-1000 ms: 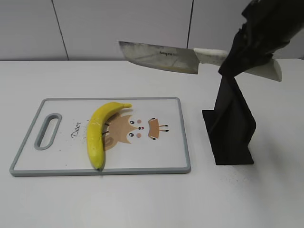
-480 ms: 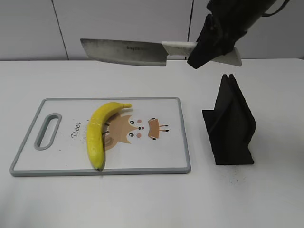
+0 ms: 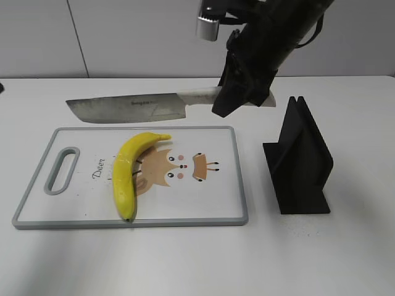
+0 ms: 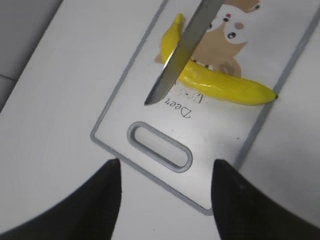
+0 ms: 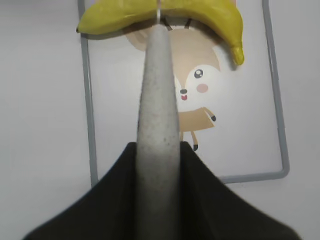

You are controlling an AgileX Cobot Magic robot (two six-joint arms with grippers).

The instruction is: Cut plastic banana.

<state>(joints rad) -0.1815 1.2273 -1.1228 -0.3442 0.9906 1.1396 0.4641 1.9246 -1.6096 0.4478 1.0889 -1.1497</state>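
My left gripper pinches the cleaver's blade by its tip end [image 3: 80,110] next, to steady the cleaver for cutting the banana [image 3: 128,171].
The plastic banana [image 3: 128,171] lies whole on the white cutting board [image 3: 216,197], left of the deer drawing. It also shows in the left wrist view [image 4: 220,85] and the right wrist view [image 5: 120,12]. My right gripper [image 3: 237,95] is shut on the pale handle [image 5: 159,125] of a cleaver-style knife [image 3: 129,108], held level in the air above the board's far edge, blade pointing left. My left gripper [image 4: 164,175] is open and empty, hovering beyond the board's handle slot [image 4: 159,147]; only its tip is in the exterior view.
A black knife stand [image 3: 299,163] sits on the white table to the right of the board. The board's grey-rimmed handle slot [image 3: 62,169] is at its left end. A grey wall runs behind the table.
My right gripper has carried the knife left and down, from high beside the stand to low over the board's far edge. The banana and board have not moved.
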